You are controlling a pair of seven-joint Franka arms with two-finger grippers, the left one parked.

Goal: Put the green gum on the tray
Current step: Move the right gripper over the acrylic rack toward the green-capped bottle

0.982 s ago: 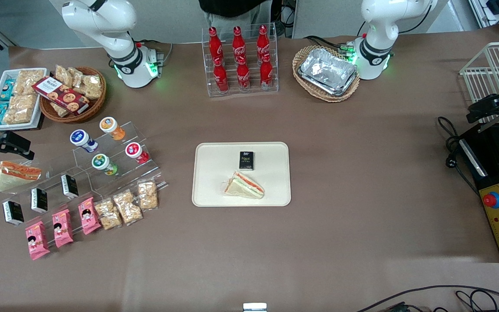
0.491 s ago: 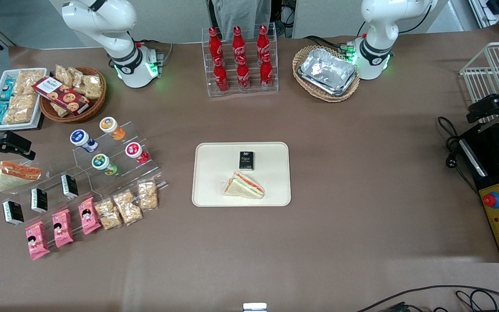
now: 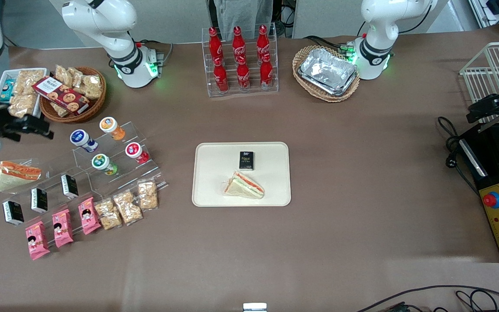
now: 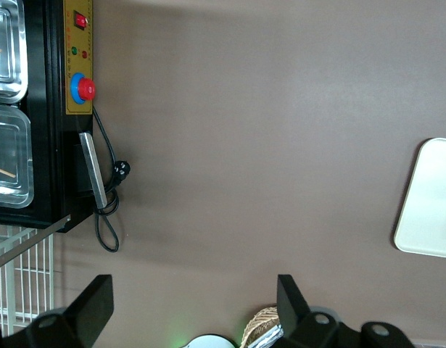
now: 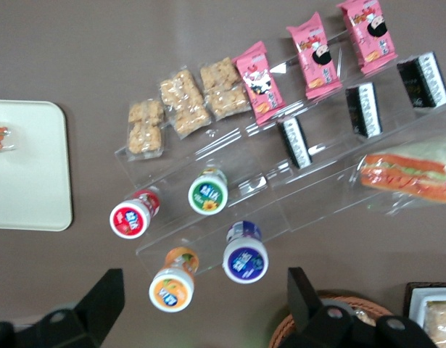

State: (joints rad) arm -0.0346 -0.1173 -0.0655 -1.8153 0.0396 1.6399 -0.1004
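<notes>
The green gum should go on the tray (image 3: 215, 190), so the robot's right gripper will next grab the gum by its green-and-white lid (image 3: 100, 161).
The green gum (image 3: 102, 164) is a small jar with a green-and-white lid. It lies on a clear acrylic rack (image 3: 115, 173) beside the red-lidded jar (image 3: 135, 151). It also shows in the right wrist view (image 5: 208, 194). The cream tray (image 3: 215, 190) lies mid-table and holds a sandwich (image 3: 245, 186) and a black packet (image 3: 246, 160); its corner shows in the right wrist view (image 5: 27, 181). My right gripper (image 3: 41, 129) hangs open and empty above the table, off the rack's edge at the working arm's end. In the right wrist view the gripper (image 5: 204, 275) has the orange and blue jars between its fingers.
The rack also holds a blue-lidded jar (image 3: 79, 138), an orange-lidded jar (image 3: 110, 125), black packets, pink packets and snack bags. A wrapped sandwich (image 3: 15, 173) lies beside it. A snack basket (image 3: 74, 93), cola bottles (image 3: 241, 60) and foil containers (image 3: 329, 71) stand farther back.
My right gripper has moved farther from the front camera and toward the jar rack. The jars and the tray have not moved.
</notes>
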